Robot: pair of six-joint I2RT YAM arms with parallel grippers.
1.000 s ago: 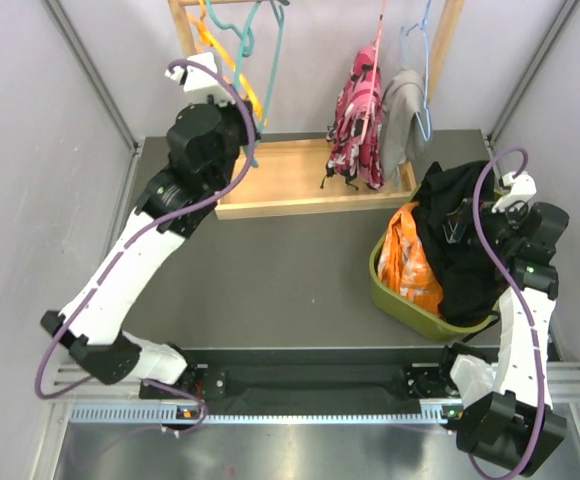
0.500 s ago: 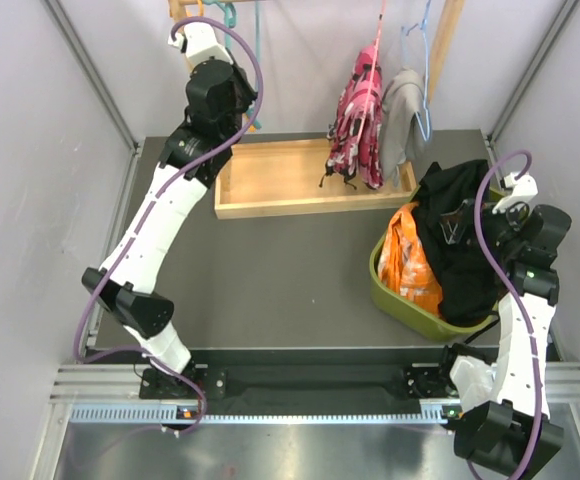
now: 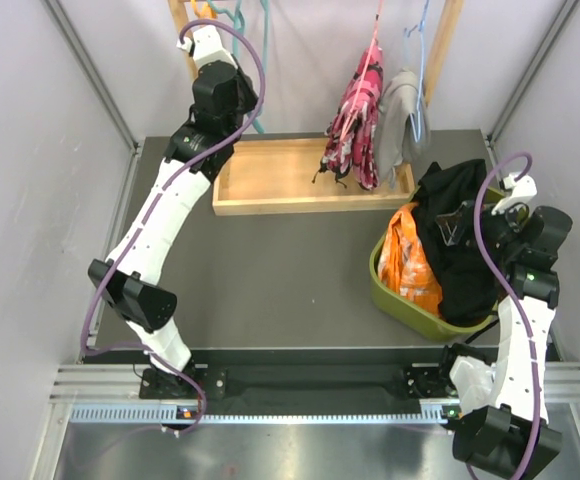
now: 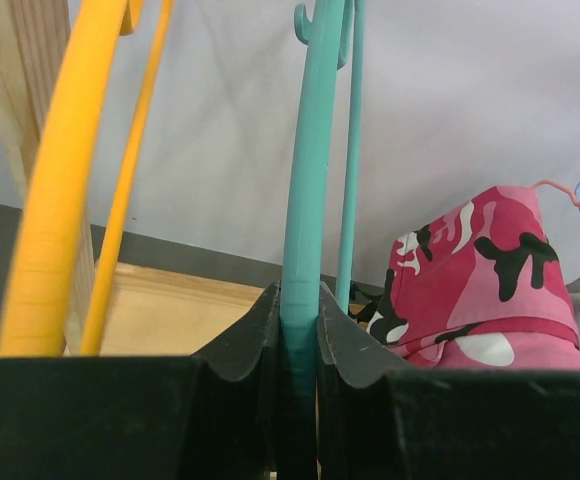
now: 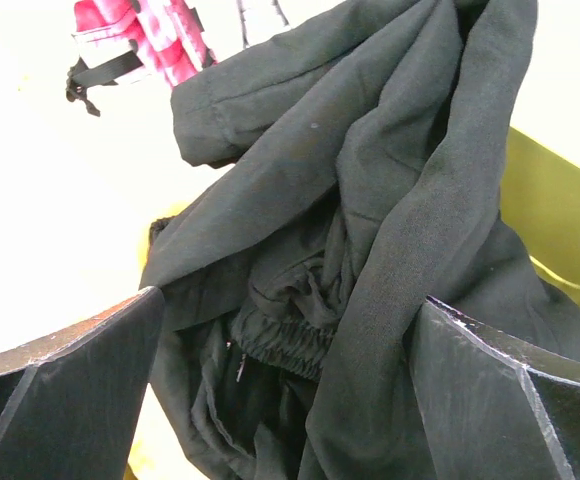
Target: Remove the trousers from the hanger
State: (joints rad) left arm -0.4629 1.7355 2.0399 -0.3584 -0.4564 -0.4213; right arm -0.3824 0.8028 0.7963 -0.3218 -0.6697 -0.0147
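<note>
The hanger would rest on the rack, upright beside the orange hanger, so it is now time for my left gripper to release the teal hanger (image 4: 305, 200).
The pink camouflage trousers (image 3: 358, 110) and the grey trousers (image 3: 400, 125) hang on hangers at the rack's right; the pink pair also shows in the left wrist view (image 4: 480, 280). The orange trousers (image 3: 406, 262) and the black trousers (image 3: 460, 250) lie in the green basket (image 3: 410, 315). My left gripper (image 3: 248, 100) is raised at the rack's left and shut on a bare teal hanger (image 4: 305, 200), beside a bare orange hanger (image 4: 55, 200). My right gripper (image 3: 455, 222) is open just above the black trousers (image 5: 350, 230), with its fingers (image 5: 60, 370) either side of the cloth.
A shallow wooden tray (image 3: 280, 180) forms the rack's base at the back of the table. Wooden rack posts stand at the left (image 4: 20, 100) and right (image 3: 445, 40). Grey walls close in on both sides.
My left arm has stretched back toward the rack rail, carrying the teal hanger lower. The pink trousers have swung slightly. The right arm has barely moved.
</note>
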